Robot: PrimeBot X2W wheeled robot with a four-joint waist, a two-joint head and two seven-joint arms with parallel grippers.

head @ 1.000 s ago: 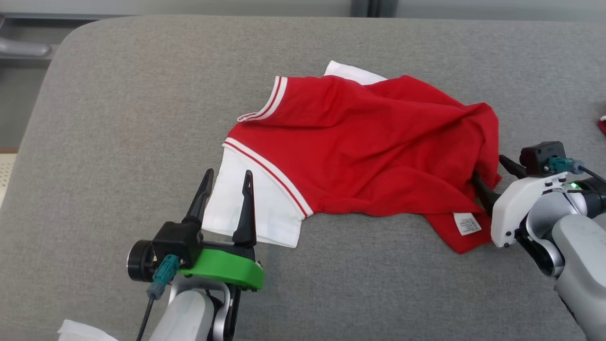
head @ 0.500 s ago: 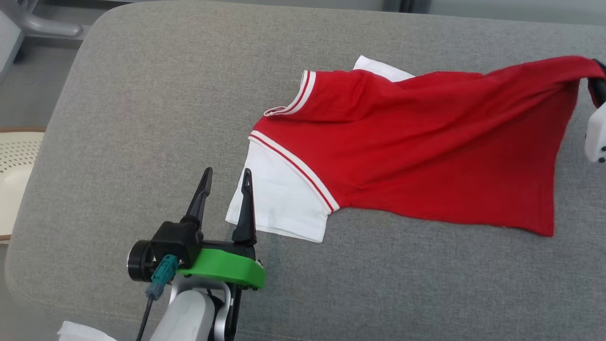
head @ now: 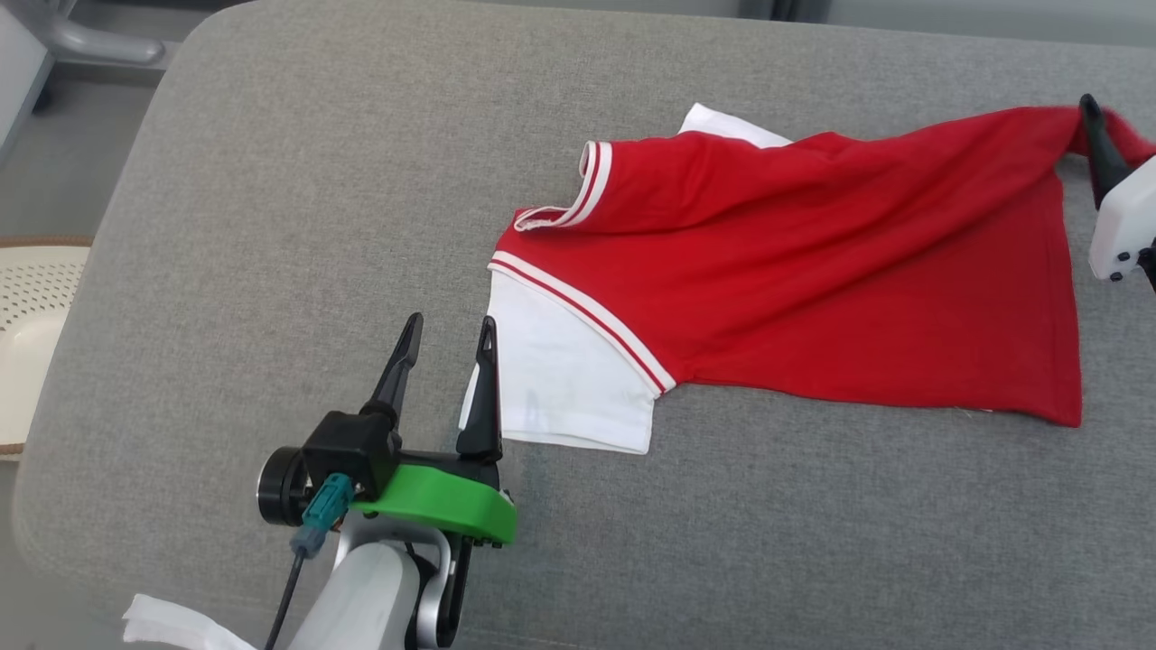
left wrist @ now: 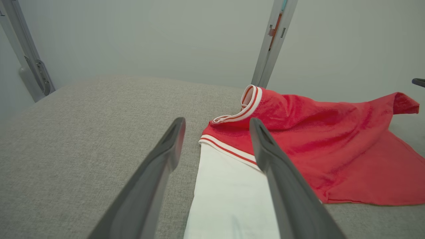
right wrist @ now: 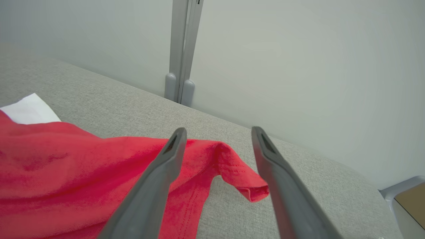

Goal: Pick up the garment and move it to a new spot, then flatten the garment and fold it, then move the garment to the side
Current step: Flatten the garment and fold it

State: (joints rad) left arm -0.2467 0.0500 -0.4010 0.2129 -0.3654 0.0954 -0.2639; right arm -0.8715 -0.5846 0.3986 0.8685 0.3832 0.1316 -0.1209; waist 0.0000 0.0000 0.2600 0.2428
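Next, my right gripper pinches its loose red hem corner [head: 1132,146] to flatten the bunched shirt [head: 824,249].
The garment [head: 813,262] is a red shirt with white sleeves and striped trim, spread across the grey padded surface [head: 361,181]. My left gripper [head: 452,320] stands open at the near white sleeve [head: 569,379]. In the left wrist view, one finger of the left gripper [left wrist: 217,121] is over the sleeve [left wrist: 229,192] and the other beside it. My right gripper [head: 1097,117] is at the shirt's far right corner. In the right wrist view it [right wrist: 219,131] is open, and the red hem corner [right wrist: 239,176] is loose in the air between its fingers, still falling.
A white perforated object [head: 27,343] sits off the surface's left edge. A white tape tag on the cable [head: 172,623] shows by my left forearm. Behind the surface are a pale wall and a grey post [right wrist: 181,49]. A box corner [right wrist: 408,199] lies past the right end.
The right gripper dragged the shirt's right corner up and to the right, spreading the red body out, then opened and let it drop. The head camera shifted. The left gripper stayed open.
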